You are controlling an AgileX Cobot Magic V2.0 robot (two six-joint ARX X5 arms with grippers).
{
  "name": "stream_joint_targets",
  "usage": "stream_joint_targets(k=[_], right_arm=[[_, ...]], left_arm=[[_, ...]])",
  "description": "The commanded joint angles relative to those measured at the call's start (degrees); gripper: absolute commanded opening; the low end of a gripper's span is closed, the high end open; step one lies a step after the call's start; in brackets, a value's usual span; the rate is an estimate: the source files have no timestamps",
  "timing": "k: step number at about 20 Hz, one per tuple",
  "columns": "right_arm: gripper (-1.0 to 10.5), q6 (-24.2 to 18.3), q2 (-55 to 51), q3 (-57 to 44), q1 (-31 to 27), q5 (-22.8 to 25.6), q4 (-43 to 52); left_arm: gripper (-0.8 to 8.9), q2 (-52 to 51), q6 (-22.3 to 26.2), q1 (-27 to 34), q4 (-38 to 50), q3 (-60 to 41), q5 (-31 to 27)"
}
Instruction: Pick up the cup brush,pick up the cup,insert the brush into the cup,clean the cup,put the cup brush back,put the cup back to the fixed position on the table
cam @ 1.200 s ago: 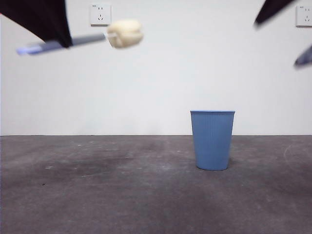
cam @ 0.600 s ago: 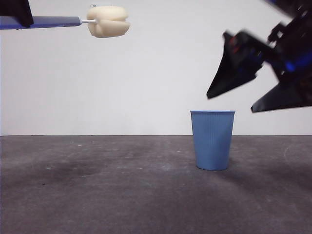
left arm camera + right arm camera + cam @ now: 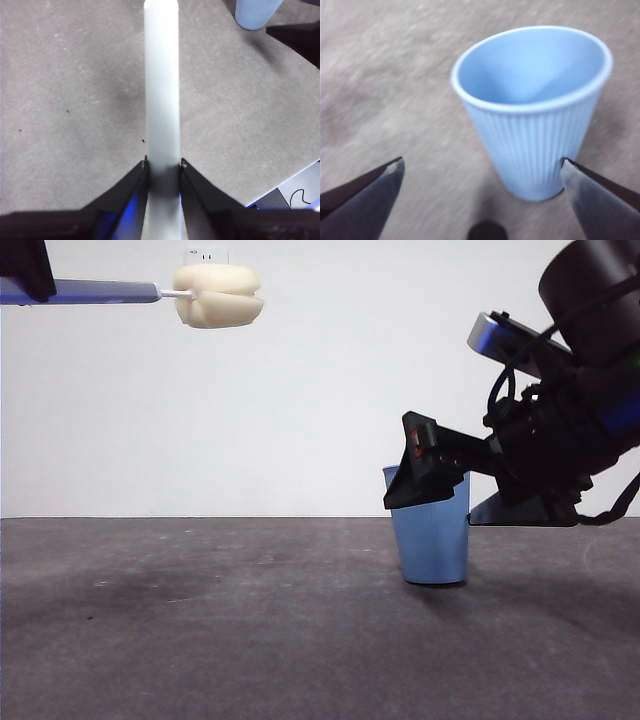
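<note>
The cup flares wide at its rim (image 3: 532, 106) and narrows toward its base, so my right gripper should next grab it by the ribbed side below the cup's rim (image 3: 532, 145).
The blue ribbed cup (image 3: 432, 545) stands on the dark table (image 3: 200, 640), right of centre. My right gripper (image 3: 435, 508) reaches in from the right at rim height. Its jaws are open, one on each side of the cup (image 3: 532, 115), which sits nearer the right jaw in the right wrist view. I cannot tell whether a jaw touches the cup. The cup brush is held level, high at the upper left, its cream sponge head (image 3: 218, 295) pointing right. My left gripper (image 3: 162, 167) is shut on the brush's pale handle (image 3: 161, 90). In the front view the left gripper (image 3: 25, 270) is at the top left corner.
A white wall with a socket (image 3: 205, 254) stands behind the table. In the left wrist view, the cup (image 3: 255, 12) and the dark tip of the right arm (image 3: 300, 40) lie far ahead, and the table's edge (image 3: 290, 175) runs close by.
The right arm has come down and leftward from above the cup, so its open jaws now flank it. The cup's rim has shifted slightly left. The brush has barely moved.
</note>
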Motion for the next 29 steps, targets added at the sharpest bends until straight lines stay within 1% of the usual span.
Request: stream_joint_targets(k=[1,4,6,7,11,18,21,23,25,27,29], right_arm=[[5.9,0.0,2.9,-0.5,-1.4,0.2,2.6],[5.9,-0.8,4.7,-0.5,-2.9,0.2,2.9],[5.9,-3.1,4.7,-0.5,-3.4,0.2,4.4],[5.9,-3.5,4.7,-0.5,-3.7,0.1,5.8],[5.9,-3.5,6.4,-0.4,-4.1,-0.3,9.8],[5.9,-3.3,16.3,0.9,-4.1,-0.3,20.1],[5.9,-3.3,17.5,2.2,-4.1,-0.3,20.5],[5.1,-3.3,17.6,3.2,-4.1,-0.3,20.9],[4.6,-3.3,17.6,4.1,-4.1,-0.3,21.0],[2.8,-3.3,17.6,4.3,-4.1,-0.2,21.0],[1.7,-3.3,17.6,4.3,-4.1,-0.2,20.3]], left_arm=[[-0.08,-0.1,0.2,-0.2,0.2,-0.1,-0.1],[-0.08,-0.1,0.1,-0.2,0.3,-0.1,0.0],[-0.08,-0.1,0.1,-0.2,0.3,-0.1,0.0],[-0.08,-0.1,0.1,-0.2,0.3,-0.1,0.0],[-0.08,-0.1,0.0,-0.2,0.3,-0.1,0.0],[-0.08,-0.1,0.0,-0.3,0.2,-0.1,0.0],[-0.08,-0.1,0.0,-0.3,0.3,-0.1,-0.1],[-0.08,-0.1,0.0,-0.3,0.2,-0.1,-0.1],[-0.08,-0.1,0.0,-0.3,0.2,-0.1,-0.1],[-0.08,-0.1,0.0,-0.3,-0.2,-0.1,-0.1],[-0.08,-0.1,0.0,-0.3,-0.8,-0.1,-0.1]])
